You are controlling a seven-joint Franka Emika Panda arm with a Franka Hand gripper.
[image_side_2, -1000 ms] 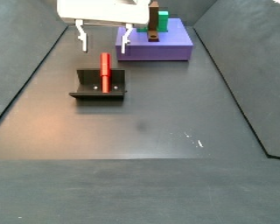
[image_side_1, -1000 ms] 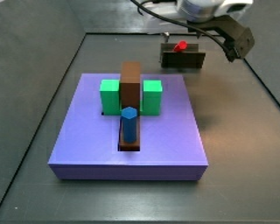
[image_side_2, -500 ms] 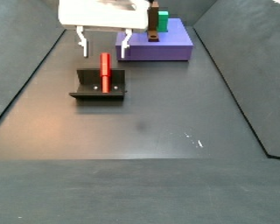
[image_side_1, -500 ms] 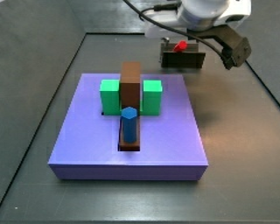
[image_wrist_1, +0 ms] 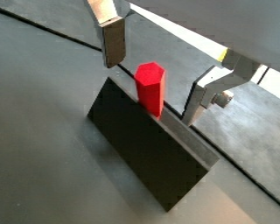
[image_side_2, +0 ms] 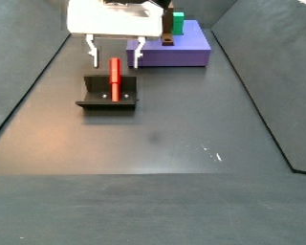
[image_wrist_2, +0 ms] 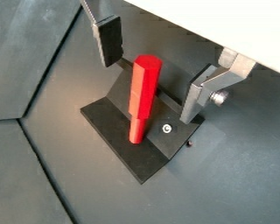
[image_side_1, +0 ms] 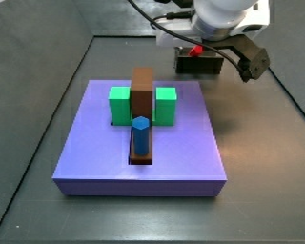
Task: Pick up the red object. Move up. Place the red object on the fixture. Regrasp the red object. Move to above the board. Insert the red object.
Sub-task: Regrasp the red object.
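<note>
My gripper will take hold of the red peg by its upper part next. The red peg's lower length then stays free to go into the board [image_side_1: 142, 143].
The red object [image_wrist_1: 150, 87] is a slim red-orange peg leaning on the dark fixture [image_wrist_1: 143, 153]; it also shows in a wrist view [image_wrist_2: 140, 96] and a side view [image_side_2: 115, 77]. My gripper [image_wrist_1: 159, 64] is open, its fingers on either side of the peg's top end and apart from it; it also shows in a wrist view [image_wrist_2: 150, 74]. In a side view the gripper [image_side_2: 115, 50] hangs just above the peg and fixture [image_side_2: 108, 96]. In a side view the peg and most of the fixture [image_side_1: 200, 65] show below the gripper. The lavender board [image_side_1: 142, 143] lies apart.
On the board stand two green blocks [image_side_1: 121, 104], a long brown bar [image_side_1: 142, 91] and a blue hexagonal peg [image_side_1: 140, 133] in the bar's slot. The board also shows far back in a side view [image_side_2: 172, 48]. Dark walls edge the floor.
The gripper has moved down and closer over the fixture, so its open fingers now straddle the top of the red peg. The peg has not moved.
</note>
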